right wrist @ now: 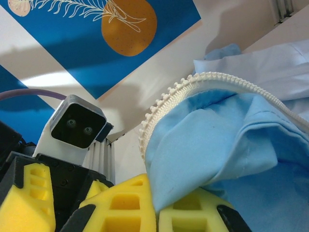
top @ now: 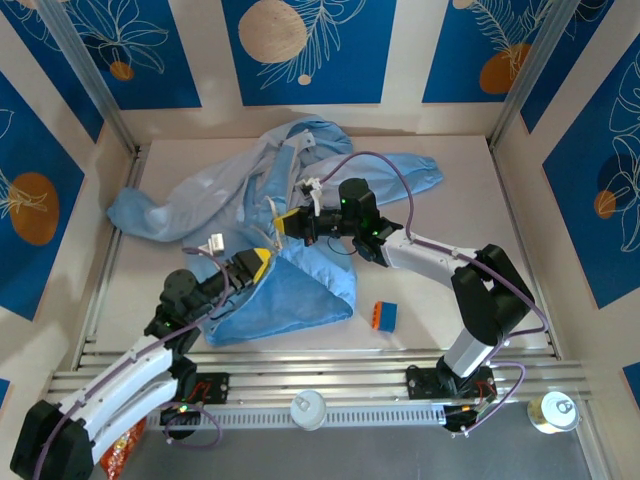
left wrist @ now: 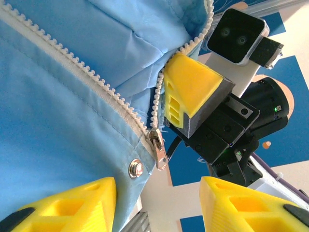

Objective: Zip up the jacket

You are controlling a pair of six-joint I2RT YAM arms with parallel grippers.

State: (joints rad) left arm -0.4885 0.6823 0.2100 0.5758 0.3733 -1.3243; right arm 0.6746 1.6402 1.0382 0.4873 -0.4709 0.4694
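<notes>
My left gripper grabs the jacket's hem at the snap (left wrist: 136,168) below the slider next, since this leaves the pull tab free for zipping.
The light-blue jacket (top: 290,290) lies crumpled across the table, its whitish zipper (left wrist: 72,63) part open. The metal slider (left wrist: 157,143) sits near the hem beside a snap (left wrist: 136,168), with its pull tab hanging free. My left gripper (top: 258,262) is at the jacket's lower front. Seen from the left wrist, the left gripper (left wrist: 157,195) stands open just below the slider, with hem fabric lying against one finger (left wrist: 72,205). My right gripper (top: 288,224) is shut on a fold of jacket fabric (right wrist: 203,145) beside the zipper teeth (right wrist: 159,106), a little further along the zipper.
A blue and orange block (top: 385,316) lies on the table right of the jacket. On the near rail are a white round lid (top: 308,408) and a can (top: 553,412). A red packet (top: 120,455) lies at the bottom left.
</notes>
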